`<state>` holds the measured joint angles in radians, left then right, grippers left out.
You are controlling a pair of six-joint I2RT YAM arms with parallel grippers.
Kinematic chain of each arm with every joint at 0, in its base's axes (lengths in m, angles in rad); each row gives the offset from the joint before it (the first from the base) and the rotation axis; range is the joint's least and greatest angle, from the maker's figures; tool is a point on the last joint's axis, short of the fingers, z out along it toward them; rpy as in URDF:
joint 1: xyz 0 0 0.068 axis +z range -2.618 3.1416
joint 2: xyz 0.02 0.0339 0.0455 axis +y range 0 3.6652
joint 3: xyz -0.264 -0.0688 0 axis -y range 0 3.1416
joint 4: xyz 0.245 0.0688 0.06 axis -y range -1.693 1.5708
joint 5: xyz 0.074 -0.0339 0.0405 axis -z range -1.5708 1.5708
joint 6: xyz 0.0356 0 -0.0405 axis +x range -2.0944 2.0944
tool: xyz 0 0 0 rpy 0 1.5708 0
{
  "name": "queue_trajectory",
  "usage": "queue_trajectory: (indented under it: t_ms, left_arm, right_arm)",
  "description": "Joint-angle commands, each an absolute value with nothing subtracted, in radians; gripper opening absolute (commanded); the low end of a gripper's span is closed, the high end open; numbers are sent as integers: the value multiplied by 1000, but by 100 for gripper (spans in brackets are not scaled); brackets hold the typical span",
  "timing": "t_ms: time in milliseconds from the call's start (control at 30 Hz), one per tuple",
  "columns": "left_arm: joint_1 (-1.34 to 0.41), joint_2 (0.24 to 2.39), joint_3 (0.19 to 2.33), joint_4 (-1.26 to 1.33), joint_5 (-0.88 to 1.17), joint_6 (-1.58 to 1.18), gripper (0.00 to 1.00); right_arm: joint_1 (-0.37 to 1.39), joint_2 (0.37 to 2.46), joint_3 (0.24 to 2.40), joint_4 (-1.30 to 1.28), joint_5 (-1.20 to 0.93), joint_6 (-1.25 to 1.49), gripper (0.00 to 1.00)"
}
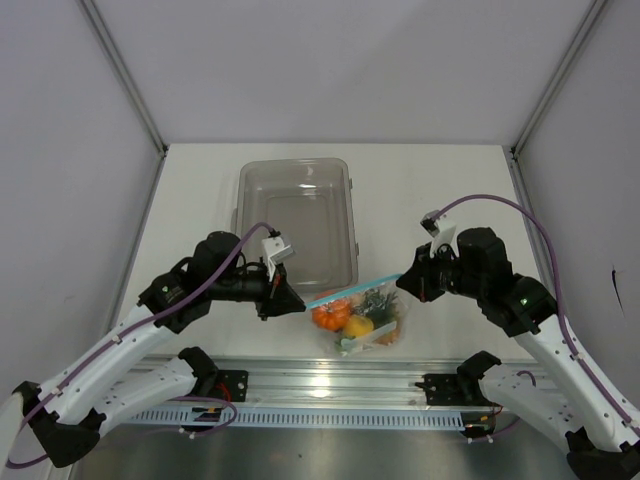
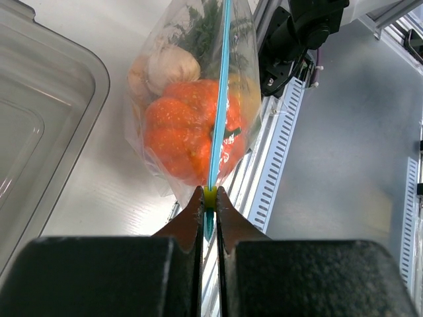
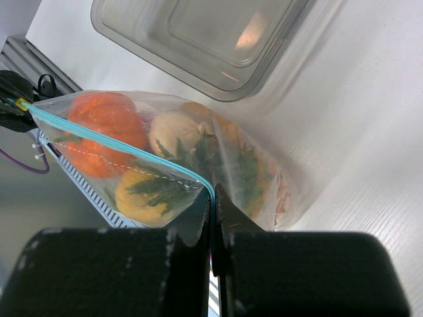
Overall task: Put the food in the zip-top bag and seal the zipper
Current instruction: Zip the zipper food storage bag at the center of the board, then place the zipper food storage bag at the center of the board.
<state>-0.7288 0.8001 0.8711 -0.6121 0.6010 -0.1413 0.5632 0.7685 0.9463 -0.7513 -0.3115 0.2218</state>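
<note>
My right gripper stays shut on the bag's corner, so the bag would stay held, and it is time for my left gripper to open.
The zip-top bag hangs just above the table's near edge, stretched between both grippers. Inside lies the food: an orange pumpkin, a white pumpkin, a yellow pumpkin and green sprigs. The light blue zipper runs taut from left to right. My left gripper is shut on the zipper's left end, with a small yellow piece between its tips. My right gripper is shut on the zipper's right end at the bag's corner.
An empty rigid clear tray lies on the table just beyond the bag. The metal rail with both arm bases runs along the near edge, on the near side of the bag. Grey walls close off the left, right and back.
</note>
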Motion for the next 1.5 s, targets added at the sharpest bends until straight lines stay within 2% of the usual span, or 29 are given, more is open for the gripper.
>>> queue_trajectory:
  t_ms: [0, 200, 267, 300, 333, 567, 1000, 1167, 1267, 1467]
  left_arm:
    - [-715, 782, 864, -652, 586, -160, 6]
    - [-710, 784, 864, -635, 586, -166, 12]
    - [-710, 790, 873, -621, 586, -175, 44]
    - [-710, 795, 879, -592, 586, -184, 96]
    - [-710, 799, 884, -575, 594, -187, 99]
    - [-712, 853, 1029, -413, 583, -238, 100]
    - [-710, 847, 963, -334, 655, -302, 100]
    - [-712, 833, 942, -324, 673, -316, 100]
    - [-710, 827, 934, -310, 693, -331, 100]
    - [-712, 793, 907, -299, 712, -359, 99]
  right_arm:
    - [546, 762, 954, -755, -259, 229, 0]
    - [537, 761, 953, -756, -262, 229, 0]
    - [532, 764, 954, -756, -258, 233, 0]
    - [529, 764, 954, -755, -255, 238, 0]
    - [528, 767, 954, -756, -255, 241, 0]
    - [509, 798, 998, -837, -163, 302, 0]
    - [448, 761, 1080, -1051, 204, 385, 0]
    - [345, 854, 1072, -1008, 183, 388, 0]
    - [179, 926, 1063, -931, 121, 373, 0]
    - [26, 1092, 1095, -769, 51, 374, 0]
